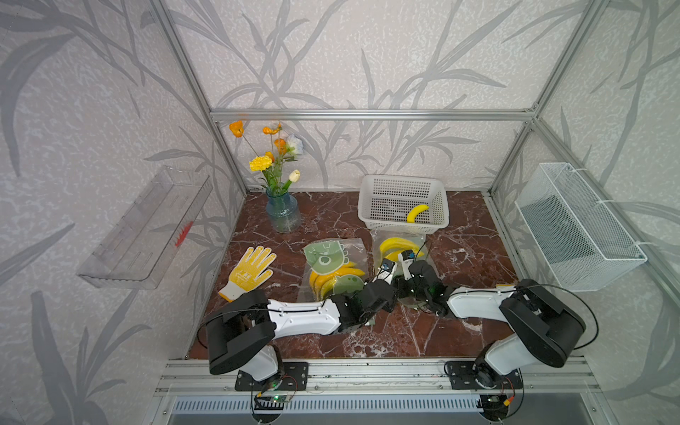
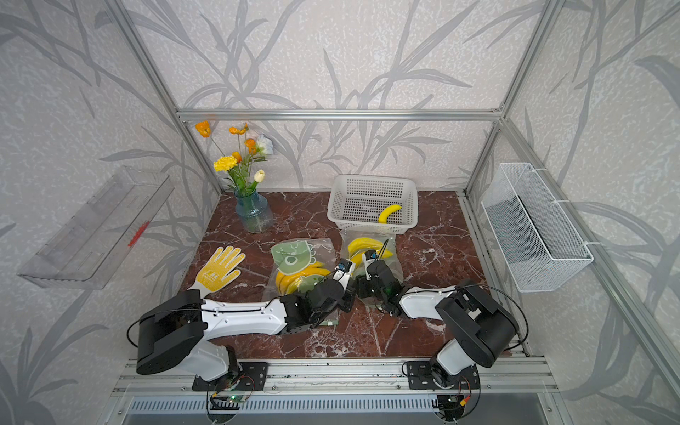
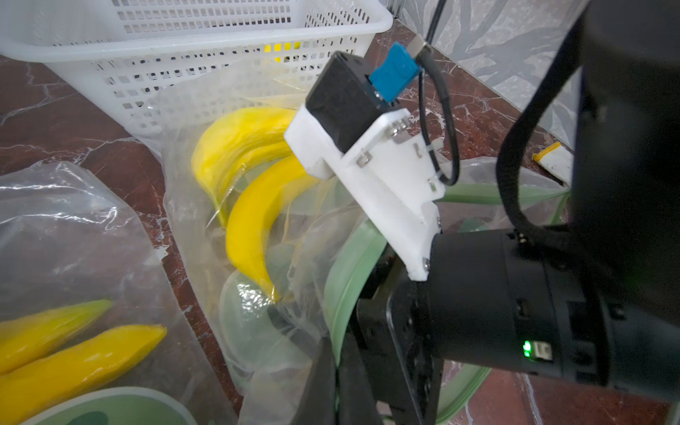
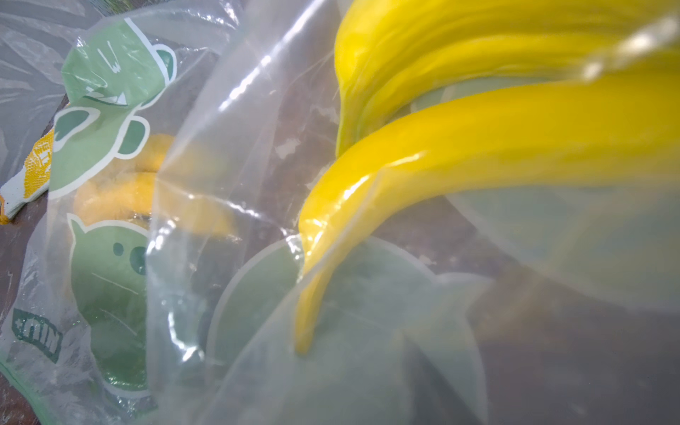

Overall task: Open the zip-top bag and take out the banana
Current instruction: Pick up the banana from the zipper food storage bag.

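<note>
Next, my right gripper grabs the nearer banana by its narrow stem tip facing the bag's opening, to take it out lengthwise.
A clear zip-top bag (image 1: 382, 239) with a green zip rim (image 3: 347, 265) lies in front of the white basket. Yellow bananas (image 1: 399, 244) show inside it, also in the left wrist view (image 3: 257, 217) and close up in the right wrist view (image 4: 478, 147). My left gripper (image 3: 336, 364) is shut on the bag's green rim and film. My right gripper (image 1: 403, 274) sits right beside it at the bag's mouth. Its fingers are hidden behind plastic film in the right wrist view, so their state does not show.
A second bag (image 1: 331, 268) with green prints and bananas lies just to the left. The white basket (image 1: 401, 184) behind holds one banana (image 1: 417, 212). A yellow glove (image 1: 250, 272) and a blue vase (image 1: 283, 213) with flowers stand on the left. A wire basket (image 1: 581, 228) hangs on the right wall.
</note>
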{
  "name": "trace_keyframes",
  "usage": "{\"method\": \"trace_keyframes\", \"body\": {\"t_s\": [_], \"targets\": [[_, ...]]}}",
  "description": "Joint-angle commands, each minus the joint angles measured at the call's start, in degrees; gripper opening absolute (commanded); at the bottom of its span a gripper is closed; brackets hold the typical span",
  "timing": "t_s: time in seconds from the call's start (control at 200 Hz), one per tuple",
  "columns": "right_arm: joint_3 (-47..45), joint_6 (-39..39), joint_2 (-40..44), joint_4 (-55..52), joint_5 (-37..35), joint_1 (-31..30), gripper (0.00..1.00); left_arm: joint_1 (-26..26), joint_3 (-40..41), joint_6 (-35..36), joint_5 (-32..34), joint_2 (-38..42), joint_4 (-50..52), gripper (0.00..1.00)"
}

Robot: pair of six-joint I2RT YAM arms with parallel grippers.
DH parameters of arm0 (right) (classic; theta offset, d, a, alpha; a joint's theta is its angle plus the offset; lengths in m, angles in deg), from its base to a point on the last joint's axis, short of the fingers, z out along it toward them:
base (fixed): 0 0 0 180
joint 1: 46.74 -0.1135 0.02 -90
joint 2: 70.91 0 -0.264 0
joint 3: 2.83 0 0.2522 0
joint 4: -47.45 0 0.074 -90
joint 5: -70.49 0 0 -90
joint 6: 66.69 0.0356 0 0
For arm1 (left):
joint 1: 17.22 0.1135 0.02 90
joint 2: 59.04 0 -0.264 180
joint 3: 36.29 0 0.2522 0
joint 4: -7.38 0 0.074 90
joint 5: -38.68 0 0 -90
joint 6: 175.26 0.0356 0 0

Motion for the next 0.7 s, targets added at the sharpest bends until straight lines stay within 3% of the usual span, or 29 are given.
{"method": "trace_keyframes", "body": {"t_s": [0.0, 0.165, 0.3, 0.41, 0.695], "targets": [[4.16, -0.21, -2.34, 4.27, 4.74, -0.89, 0.59, -0.95, -0.63, -0.69, -3.55, -1.01, -3.52, 0.0], [7.49, -0.97, -5.69, -0.1, 4.88, -0.86, 0.58, -0.89, -0.39, -0.83, -3.58, -0.86, -3.88, 0.0], [11.33, -2.44, -7.19, -9.27, 2.83, -0.86, 0.51, -0.95, -0.06, -1.0, -3.11, -0.59, -4.24, 0.0], [10.77, -2.16, -6.85, -10.45, 2.25, -0.86, 0.47, -0.9, 0.23, -1.32, -2.6, -0.33, -4.19, 0.0], [8.26, -1.57, -4.85, -8.81, 2.87, -0.71, 0.18, -0.81, 0.09, -1.91, -1.31, -0.76, -3.06, 0.0]]}}
